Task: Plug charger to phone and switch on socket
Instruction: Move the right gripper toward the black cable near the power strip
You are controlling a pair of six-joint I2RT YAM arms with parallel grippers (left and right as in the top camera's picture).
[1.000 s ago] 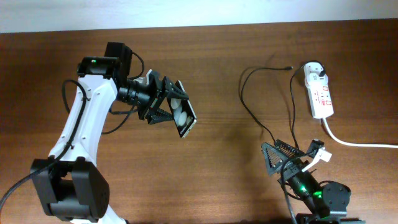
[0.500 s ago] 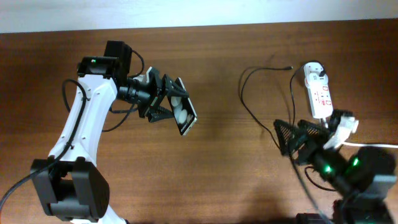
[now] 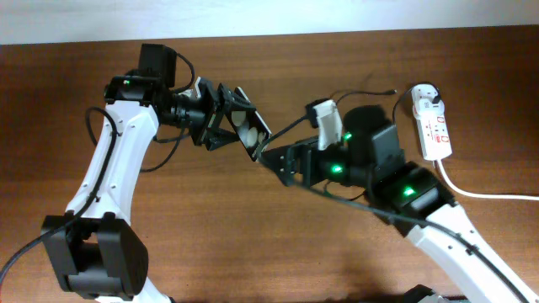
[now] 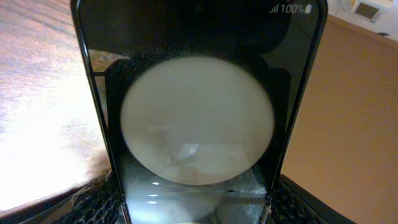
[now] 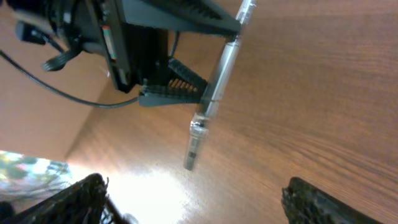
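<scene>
My right gripper grabs the phone's loose end edge-on next. That leaves the phone's opposite end for my left gripper to re-grip for plugging in the charger.
My left gripper is shut on the phone and holds it tilted above the table. In the left wrist view the phone fills the frame, with its large white circle, between my fingers. My right gripper is open and empty, just right of and below the phone. The right wrist view shows the phone edge-on above my spread fingers. The charger's thin black cable lies by the socket, its plug tip free and its white adapter in the socket.
The socket's thick white cord runs off to the right edge. My right arm stretches across the middle of the table over part of the cable loop. The wall edge runs along the back.
My right arm has swung from the lower right up and left until its open gripper is next to the phone. My left gripper has raised and tilted the phone slightly.
</scene>
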